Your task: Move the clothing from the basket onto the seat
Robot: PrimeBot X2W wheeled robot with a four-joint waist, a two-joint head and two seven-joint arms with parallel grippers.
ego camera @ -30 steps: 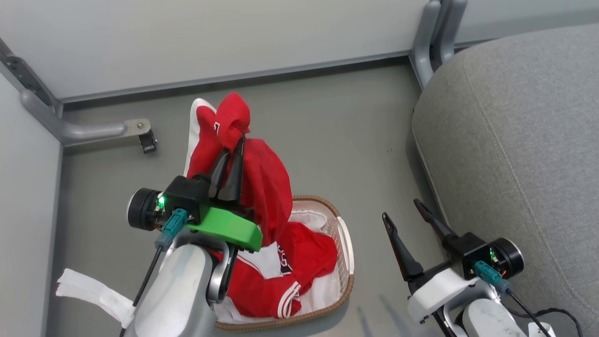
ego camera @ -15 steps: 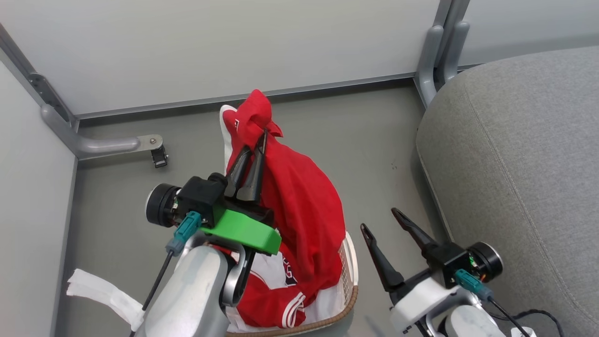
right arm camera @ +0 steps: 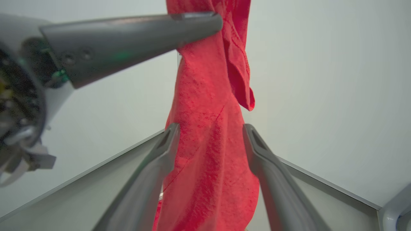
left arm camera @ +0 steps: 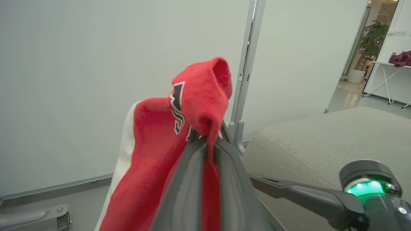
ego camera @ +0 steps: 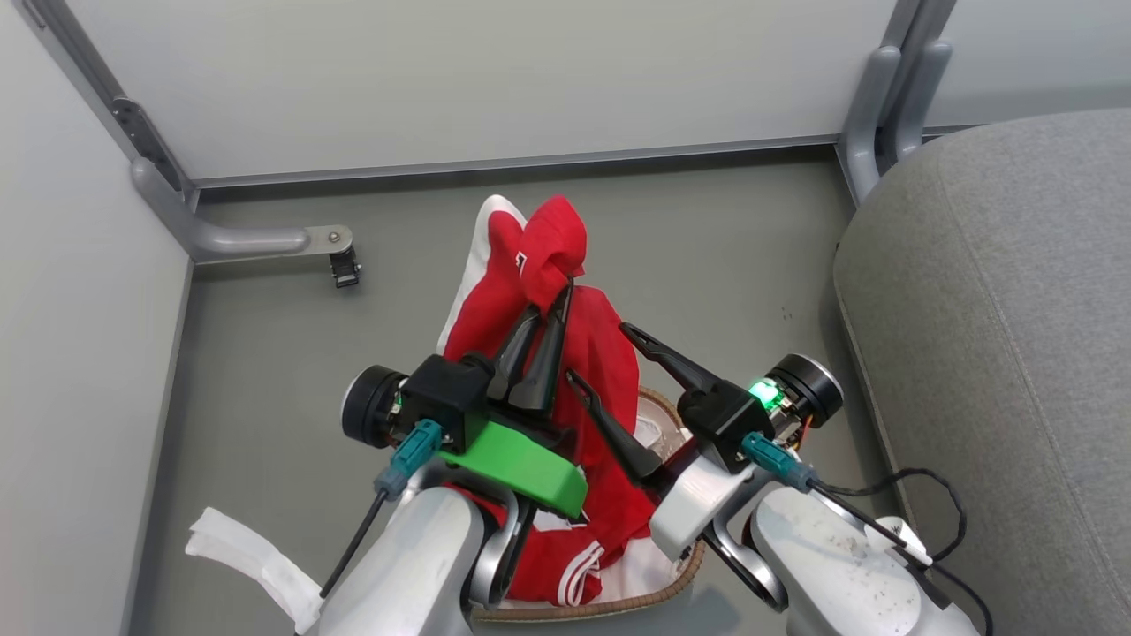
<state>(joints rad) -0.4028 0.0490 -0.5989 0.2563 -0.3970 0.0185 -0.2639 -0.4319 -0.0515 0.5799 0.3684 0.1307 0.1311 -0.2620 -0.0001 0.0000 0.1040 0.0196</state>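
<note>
I should next use my right gripper to carry the red garment onto the seat [ego camera: 998,309], so I should grab the garment by its hanging fold of red cloth [ego camera: 602,360].
My left gripper [ego camera: 555,302] is shut on a fold of a red garment [ego camera: 610,353] and holds it high, so the cloth hangs down toward the basket [ego camera: 618,602]. In the left wrist view its fingers [left arm camera: 192,179] pinch the red cloth [left arm camera: 151,154] under a printed letter. My right gripper [ego camera: 596,352] is open, its two fingers on either side of the hanging cloth. The right wrist view shows the red cloth [right arm camera: 208,144] between the spread fingers of that gripper [right arm camera: 211,126]. More red clothing with white stripes [ego camera: 565,565] lies in the basket. The grey seat [ego camera: 998,309] is at the right.
White partition walls close the back and left. A grey metal foot with a castor [ego camera: 340,265] stands on the floor at the left. A white cloth strip [ego camera: 239,552] lies by my left arm. A black cable [ego camera: 892,495] loops beside my right arm.
The camera has shifted. My right gripper has swung in from the lower right, by the seat, to straddle the hanging garment. The left gripper still holds the garment up.
</note>
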